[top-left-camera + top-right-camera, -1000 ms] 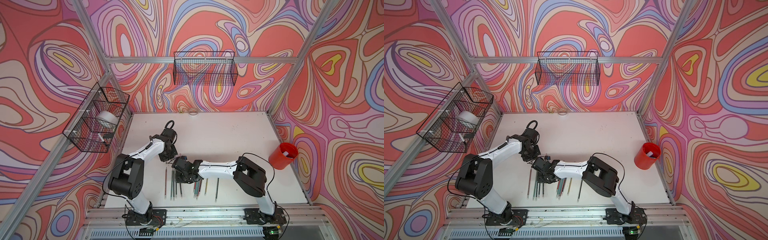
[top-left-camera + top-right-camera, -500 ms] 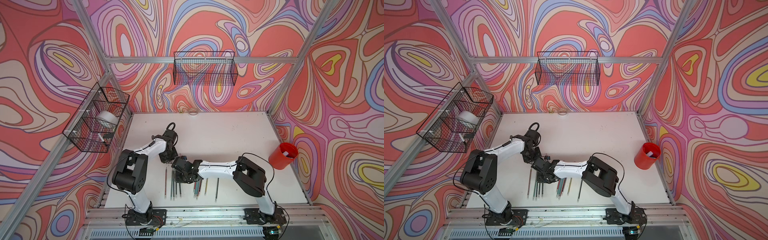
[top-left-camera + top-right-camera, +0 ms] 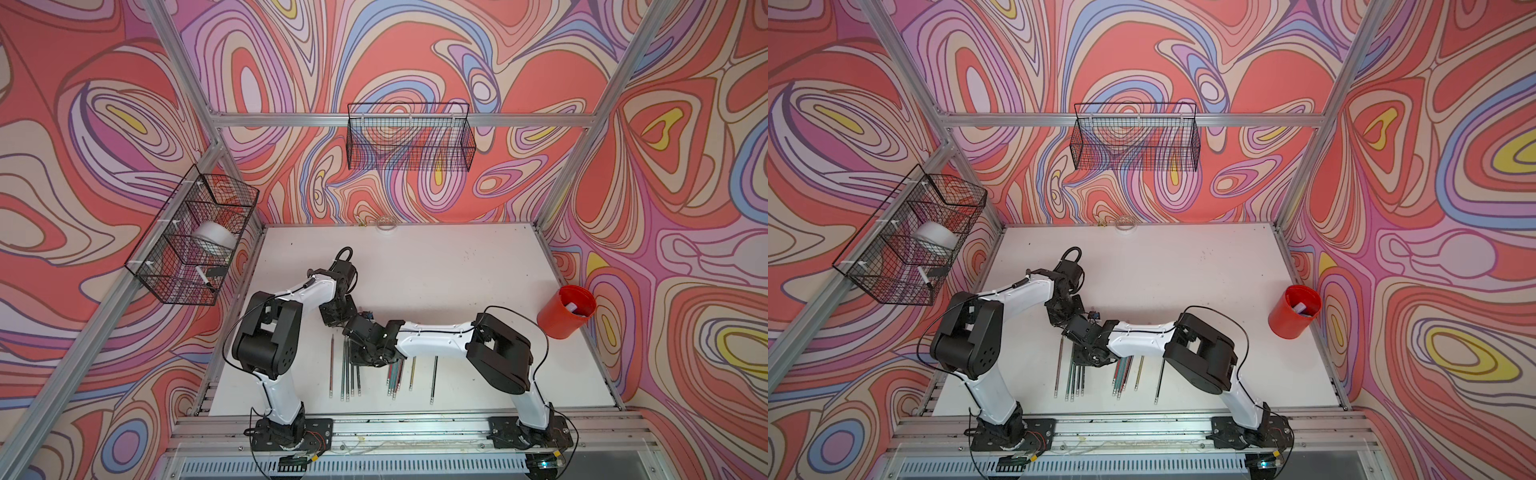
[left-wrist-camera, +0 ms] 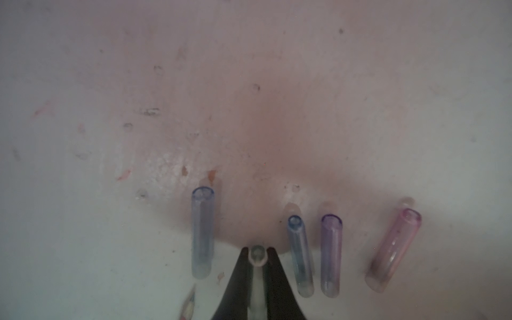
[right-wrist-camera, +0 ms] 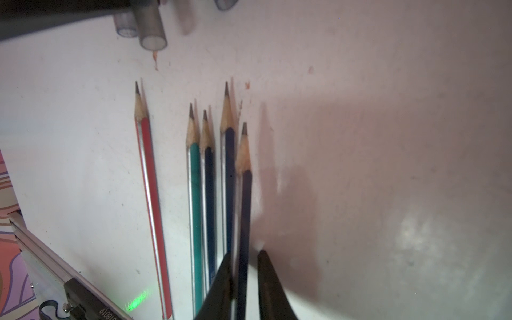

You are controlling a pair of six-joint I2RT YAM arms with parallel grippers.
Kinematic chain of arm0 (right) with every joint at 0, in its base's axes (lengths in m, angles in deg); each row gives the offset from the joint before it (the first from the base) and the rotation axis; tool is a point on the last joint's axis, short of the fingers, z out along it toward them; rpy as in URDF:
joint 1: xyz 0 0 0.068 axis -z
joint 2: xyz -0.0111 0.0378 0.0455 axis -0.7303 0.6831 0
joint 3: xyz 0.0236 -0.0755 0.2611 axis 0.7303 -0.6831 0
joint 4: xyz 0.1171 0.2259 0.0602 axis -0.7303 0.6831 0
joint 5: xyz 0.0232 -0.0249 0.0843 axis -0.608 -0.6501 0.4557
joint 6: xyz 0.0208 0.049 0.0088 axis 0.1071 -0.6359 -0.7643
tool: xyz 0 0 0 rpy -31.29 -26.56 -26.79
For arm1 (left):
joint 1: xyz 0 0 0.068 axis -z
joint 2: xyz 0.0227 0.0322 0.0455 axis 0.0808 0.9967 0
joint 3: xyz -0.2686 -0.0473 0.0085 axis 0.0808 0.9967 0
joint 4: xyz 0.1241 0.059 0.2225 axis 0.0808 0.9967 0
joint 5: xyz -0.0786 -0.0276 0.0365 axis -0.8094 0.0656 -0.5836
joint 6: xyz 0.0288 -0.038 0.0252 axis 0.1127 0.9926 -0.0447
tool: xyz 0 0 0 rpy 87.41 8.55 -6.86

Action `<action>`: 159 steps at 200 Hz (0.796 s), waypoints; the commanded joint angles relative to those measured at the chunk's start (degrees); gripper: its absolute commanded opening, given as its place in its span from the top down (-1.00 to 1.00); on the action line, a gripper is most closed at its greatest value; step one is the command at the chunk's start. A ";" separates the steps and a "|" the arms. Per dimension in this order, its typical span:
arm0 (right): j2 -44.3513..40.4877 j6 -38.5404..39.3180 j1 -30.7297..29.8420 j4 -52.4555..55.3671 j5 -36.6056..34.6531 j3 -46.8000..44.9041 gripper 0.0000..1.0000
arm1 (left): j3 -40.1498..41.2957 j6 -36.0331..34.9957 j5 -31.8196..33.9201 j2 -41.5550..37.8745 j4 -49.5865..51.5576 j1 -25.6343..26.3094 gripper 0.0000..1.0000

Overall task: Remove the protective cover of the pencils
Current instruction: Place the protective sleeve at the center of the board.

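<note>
My left gripper opens now, since the pale grey cover point(image 4: 257, 256) hangs just above flat, empty table between the bluish and blue covers.
In the left wrist view my left gripper point(image 4: 257, 249) is shut on a pale grey protective cover point(image 4: 257, 256), just above the table. Several loose covers lie beside it: bluish point(image 4: 202, 232), blue point(image 4: 300, 255), lavender point(image 4: 331, 255) and pink point(image 4: 393, 253). My right gripper point(image 5: 243, 253) is open, with a dark bare-tipped pencil point(image 5: 245, 194) between its fingers and a gap at one side. Red point(image 5: 151, 194), green point(image 5: 194, 194) and blue point(image 5: 228, 171) pencils lie next to it, tips bare. Both top views show the grippers point(image 3: 338, 318) point(image 3: 365, 353) close together over the row of pencils point(image 3: 1075, 378).
A red cup point(image 3: 567, 311) stands at the table's right edge. Wire baskets hang on the back wall point(image 3: 409, 141) and the left wall point(image 3: 191, 245), the left one holding a white roll and a marker. The aluminium rail point(image 3: 395, 419) runs along the front edge.
The left arm's elbow has swung inward toward the table's middle. The two grippers have stayed close together over the pencil tips.
</note>
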 commanded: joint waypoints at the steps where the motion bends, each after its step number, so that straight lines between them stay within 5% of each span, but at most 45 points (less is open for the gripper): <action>1: 3.65 -0.43 -0.07 6.64 -1.54 -2.94 0.57 | -1.69 0.07 0.79 1.58 1.95 0.15 0.65; 72: 3.58 -0.79 -0.04 7.28 -2.29 -2.85 0.44 | -2.68 -0.02 1.50 1.88 2.36 0.35 0.41; 122: 1.43 -1.94 -0.07 8.53 -5.50 -3.94 0.74 | -3.04 -0.02 0.18 -0.94 2.81 0.50 0.36; 159: 1.68 -1.82 -0.10 8.77 -5.42 -3.14 0.66 | -2.60 0.15 -0.41 -6.49 3.29 0.52 0.24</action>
